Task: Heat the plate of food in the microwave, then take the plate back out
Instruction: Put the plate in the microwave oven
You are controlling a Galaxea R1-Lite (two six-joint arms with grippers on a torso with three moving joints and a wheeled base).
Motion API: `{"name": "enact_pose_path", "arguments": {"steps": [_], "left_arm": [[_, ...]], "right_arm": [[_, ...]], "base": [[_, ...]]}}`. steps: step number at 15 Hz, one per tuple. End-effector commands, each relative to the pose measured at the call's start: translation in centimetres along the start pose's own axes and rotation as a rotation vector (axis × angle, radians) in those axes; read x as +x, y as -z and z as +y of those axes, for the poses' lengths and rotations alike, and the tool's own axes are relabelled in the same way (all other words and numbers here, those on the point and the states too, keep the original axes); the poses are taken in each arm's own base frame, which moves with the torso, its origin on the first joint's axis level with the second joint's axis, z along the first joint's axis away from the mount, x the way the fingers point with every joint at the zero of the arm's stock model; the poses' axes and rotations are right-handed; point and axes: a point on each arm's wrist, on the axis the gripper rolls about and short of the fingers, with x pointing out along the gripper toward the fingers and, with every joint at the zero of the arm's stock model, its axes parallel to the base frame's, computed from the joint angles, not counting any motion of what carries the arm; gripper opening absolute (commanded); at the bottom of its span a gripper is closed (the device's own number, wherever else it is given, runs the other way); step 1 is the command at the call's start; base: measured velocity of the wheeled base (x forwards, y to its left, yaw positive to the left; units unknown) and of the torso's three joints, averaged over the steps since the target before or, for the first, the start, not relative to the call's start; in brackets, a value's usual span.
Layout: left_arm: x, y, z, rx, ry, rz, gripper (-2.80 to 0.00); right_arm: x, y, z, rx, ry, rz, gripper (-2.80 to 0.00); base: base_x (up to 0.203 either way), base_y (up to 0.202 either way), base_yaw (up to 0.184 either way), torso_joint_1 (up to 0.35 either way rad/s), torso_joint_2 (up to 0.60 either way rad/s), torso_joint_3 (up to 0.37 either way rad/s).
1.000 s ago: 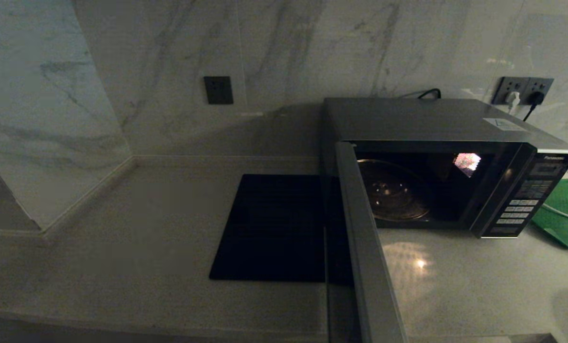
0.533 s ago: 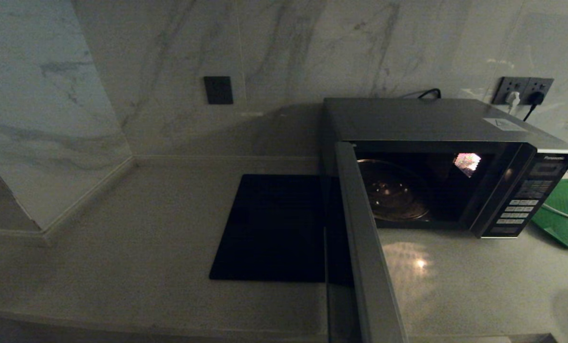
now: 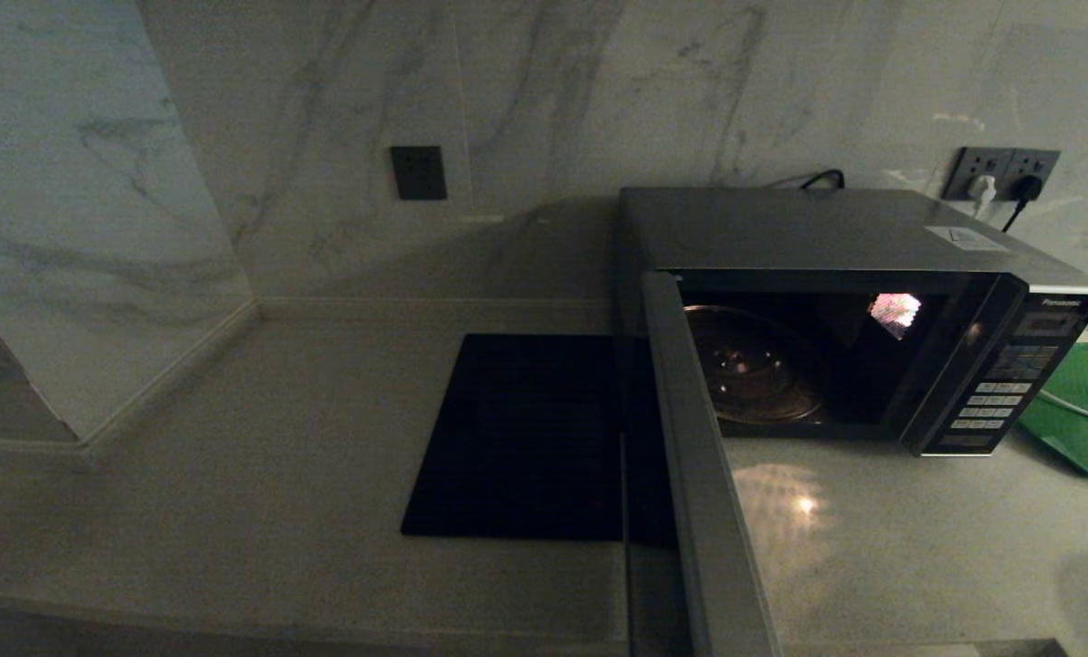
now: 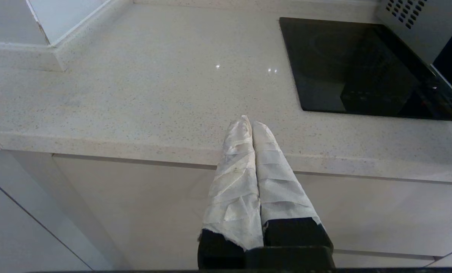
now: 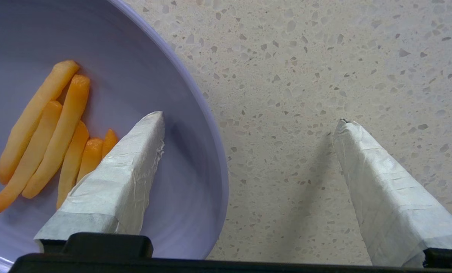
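Observation:
My right gripper's fingers straddle the lilac plate's rim [image 5: 219,134], the outer one low beside its counter shadow. It is time to close, as closing now would catch it.
The microwave [image 3: 836,237] stands at the back right of the counter, its door [image 3: 699,474] swung wide open toward me and only the glass turntable [image 3: 754,365] inside. The plate of food [image 5: 135,76] shows only in the right wrist view: a pale lilac plate with orange sticks [image 5: 47,129], resting on the speckled counter. My right gripper [image 5: 249,119] is open just above it, one finger over the plate's inside, the other over bare counter, the rim between them. At the counter's front edge my left gripper [image 4: 248,121] hangs shut and empty, its tips above the countertop.
A flat black glass cooktop [image 3: 526,438] lies left of the microwave, partly behind the open door. A green tray [image 3: 1078,411] sits at the far right beside the button panel. Marble walls close the back and left. Wall sockets [image 3: 1000,173] are behind the microwave.

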Motion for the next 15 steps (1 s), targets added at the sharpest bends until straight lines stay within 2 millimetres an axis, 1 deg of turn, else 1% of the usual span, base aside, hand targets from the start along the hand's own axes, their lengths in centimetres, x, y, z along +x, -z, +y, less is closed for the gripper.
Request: {"name": "enact_pose_path", "arguments": {"steps": [1,15], "left_arm": [[0.00,0.00,0.00,-0.001,-0.003,0.000,-2.80],[0.00,0.00,0.00,-0.001,-0.001,0.000,-2.80]], "right_arm": [[0.03,0.00,0.00,0.003,0.001,0.001,-2.80],[0.03,0.00,0.01,0.003,0.000,0.002,-2.80]], "base": [[0.000,0.000,0.000,0.000,0.00,0.000],[0.000,0.000,0.000,0.000,0.00,0.000]]}}
